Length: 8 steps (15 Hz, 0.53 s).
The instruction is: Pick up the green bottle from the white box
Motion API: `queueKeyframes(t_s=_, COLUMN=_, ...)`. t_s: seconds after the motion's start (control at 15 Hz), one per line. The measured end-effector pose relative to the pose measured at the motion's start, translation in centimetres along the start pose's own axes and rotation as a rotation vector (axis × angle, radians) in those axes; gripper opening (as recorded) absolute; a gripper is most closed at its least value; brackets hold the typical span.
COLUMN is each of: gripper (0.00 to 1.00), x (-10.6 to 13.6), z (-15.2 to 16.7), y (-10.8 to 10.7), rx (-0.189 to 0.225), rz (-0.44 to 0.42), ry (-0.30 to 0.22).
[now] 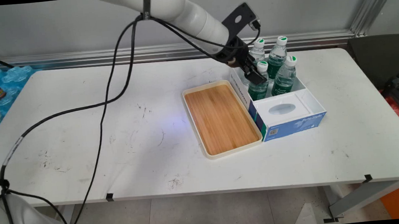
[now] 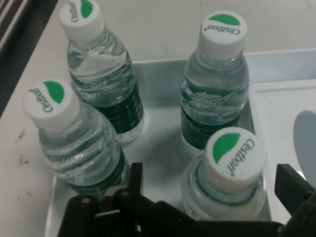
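Note:
My gripper should next take hold of the small water bottle by its body (image 1: 258,91) to lift it out of the white and blue box (image 1: 293,126).
Four clear water bottles with white-and-green caps stand in the far section of a white and blue box (image 1: 293,126). My gripper (image 1: 255,74) is lowered over the front-left bottle (image 1: 259,87) and is open. In the hand view that bottle (image 2: 231,160) sits between my fingers (image 2: 134,178), with a gap on each side. The other three bottles, at the back left (image 1: 258,48), back right (image 1: 277,54) and front right (image 1: 285,75), stand close around it. The box floor (image 2: 163,143) shows between them.
A cream tray with a wooden bottom (image 1: 221,117) lies against the box's left side. The box's near section has an oval opening (image 1: 282,109). Black cables (image 1: 106,98) hang over the table's left half. A blue bottle pack (image 1: 8,82) sits at far left and a dark chair (image 1: 384,58) at right.

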Motion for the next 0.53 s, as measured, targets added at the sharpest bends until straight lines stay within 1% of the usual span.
queueKeyframes(t_s=0.53, gripper=1.00, x=-0.8, z=2.3, y=0.3, rx=0.000, rz=0.002, ry=0.000)
